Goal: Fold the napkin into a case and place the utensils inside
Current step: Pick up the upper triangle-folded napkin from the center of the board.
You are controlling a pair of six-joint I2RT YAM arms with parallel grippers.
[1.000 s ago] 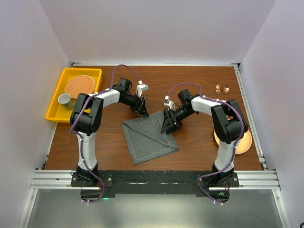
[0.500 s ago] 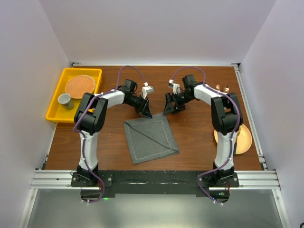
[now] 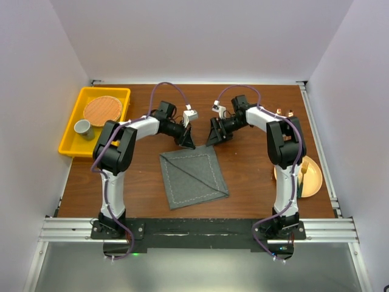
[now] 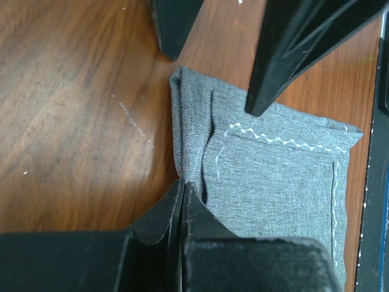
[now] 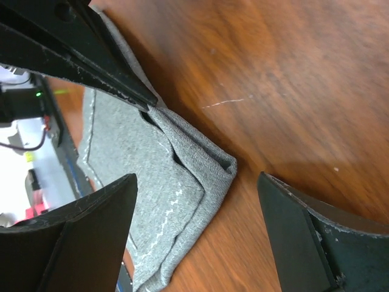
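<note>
The folded edge is left for my left gripper. My right gripper will next grab the napkin's puffed far corner [image 3: 209, 147] [image 5: 216, 174] to turn the napkin over.
The dark grey napkin [image 3: 191, 176] lies folded near the table's middle, a diagonal fold line across its top. My left gripper [image 3: 190, 145] is shut at its far corner. In the left wrist view its tips [image 4: 182, 182] pinch the napkin's [image 4: 273, 176] folded edge. My right gripper [image 3: 211, 140] stands open just right of that corner, close to the left one. In the right wrist view it [image 5: 197, 179] straddles the napkin's [image 5: 115, 140] puffed corner without touching. The copper utensils [image 3: 284, 112] lie at the far right behind the right arm.
A yellow tray [image 3: 70, 143] at the far left holds a round woven mat [image 3: 102, 111] and a small cup [image 3: 82, 128]. A yellow-orange plate [image 3: 311, 176] sits at the right, partly behind the right arm. Bare wood surrounds the napkin.
My left gripper has shut and edged right to the napkin's far corner. My right gripper has come down a little, swung to that same corner and opened wider.
</note>
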